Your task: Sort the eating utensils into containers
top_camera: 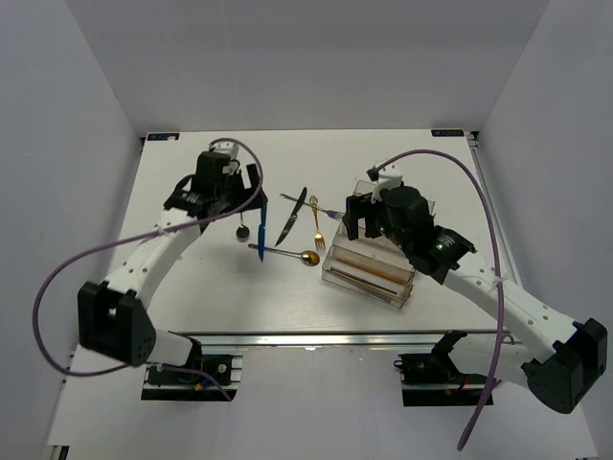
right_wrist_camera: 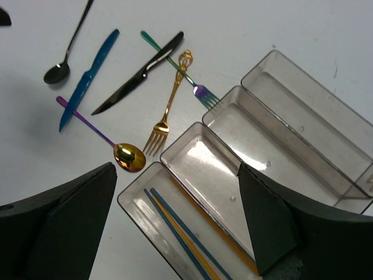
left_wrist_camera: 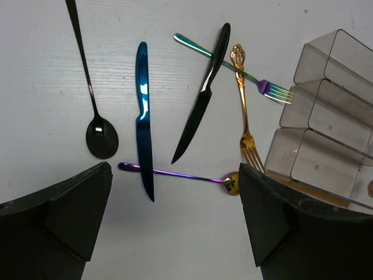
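Observation:
My left gripper reaches the black knife next and grabs its handle close to the blade (top_camera: pixel 296 209), which leaves the blade free to enter the tray (top_camera: pixel 407 287).
Several utensils lie loose mid-table: black spoon (left_wrist_camera: pixel 102 137), blue knife (left_wrist_camera: pixel 143 116), black knife (left_wrist_camera: pixel 204 96), gold fork (left_wrist_camera: pixel 245 116), iridescent fork (left_wrist_camera: pixel 233 64) under the black knife, and purple-handled gold spoon (left_wrist_camera: pixel 175 173) under the blue knife's tip. The clear tray (top_camera: pixel 407 287) stands to their right. Wooden and dark chopsticks (right_wrist_camera: pixel 186 239) lie in its nearest compartment. My left gripper (top_camera: pixel 239 196) is open and empty above the table, over the black spoon and blue knife. My right gripper (top_camera: pixel 362 222) is open and empty over the tray's left end (right_wrist_camera: pixel 175 153).
The tray's other compartments (right_wrist_camera: pixel 291 116) show nothing in them. The gold fork's tines (right_wrist_camera: pixel 152 140) and the gold spoon bowl (right_wrist_camera: pixel 129 156) lie close to the tray's left end. White walls enclose the table on three sides.

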Robot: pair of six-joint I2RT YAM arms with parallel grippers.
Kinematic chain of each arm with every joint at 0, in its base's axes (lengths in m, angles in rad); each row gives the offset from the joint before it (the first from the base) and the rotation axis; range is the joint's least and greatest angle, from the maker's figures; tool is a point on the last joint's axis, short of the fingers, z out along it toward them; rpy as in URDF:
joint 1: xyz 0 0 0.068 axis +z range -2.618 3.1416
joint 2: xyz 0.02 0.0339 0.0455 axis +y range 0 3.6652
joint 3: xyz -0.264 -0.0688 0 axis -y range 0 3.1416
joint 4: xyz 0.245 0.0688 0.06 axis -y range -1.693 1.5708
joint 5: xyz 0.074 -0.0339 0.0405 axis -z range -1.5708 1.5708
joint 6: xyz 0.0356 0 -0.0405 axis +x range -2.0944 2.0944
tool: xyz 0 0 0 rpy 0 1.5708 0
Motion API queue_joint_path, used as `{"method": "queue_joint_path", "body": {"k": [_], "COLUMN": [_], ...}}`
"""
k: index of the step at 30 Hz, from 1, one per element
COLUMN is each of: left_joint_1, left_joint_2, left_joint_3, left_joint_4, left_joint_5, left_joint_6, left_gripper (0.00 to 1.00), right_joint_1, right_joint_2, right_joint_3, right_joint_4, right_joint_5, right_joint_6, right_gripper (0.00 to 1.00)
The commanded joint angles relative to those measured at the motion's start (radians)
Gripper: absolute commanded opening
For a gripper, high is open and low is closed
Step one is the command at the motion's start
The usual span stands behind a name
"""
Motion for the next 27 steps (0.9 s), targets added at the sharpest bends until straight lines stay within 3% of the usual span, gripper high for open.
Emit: {"method": "queue_joint_path", "body": {"k": [1,5,9,15,22,27], "left_joint_1": [-0.023,-0.055,-0.074,-0.115,-0.14,-0.146], "left_joint_2": [0.163,0.385,0.55,0.74,0.834,0.846], "left_joint_3": [0.142,0.365,0.505,0.694,0.734,0.699], "left_joint_4": [-0.058,-0.078,-0.029,-0.035,-0.053,-0.041], "left_joint_5": [0.003,-0.073,0.043,0.061,0.075,0.039], "left_joint_6": [0.045,0.106,0.146,0.174,0.204,0.217], "left_gripper": [0.98,0.98,0.97,0.95,0.64,0.59], "right_joint_1": [-0.004,-0.006,-0.007,-0.007,-0.007,-0.007], "right_joint_2": [-0.016,-0.085,-0.116,-0.132,-0.139,-0.126], "right_joint_3": [0.023,-0.043,-0.061,-0.095,-0.129,-0.127], "right_joint_4": [-0.052,0.005,-0.024,-0.044,-0.029,-0.014], "right_joint_5": [0.022,-0.019,-0.026,-0.032,-0.019,-0.036], "right_joint_6": [0.072,0.075,0.068,0.062,0.039,0.031], "right_gripper": [0.89,0.89,0.89,0.89,0.89,0.89]}}
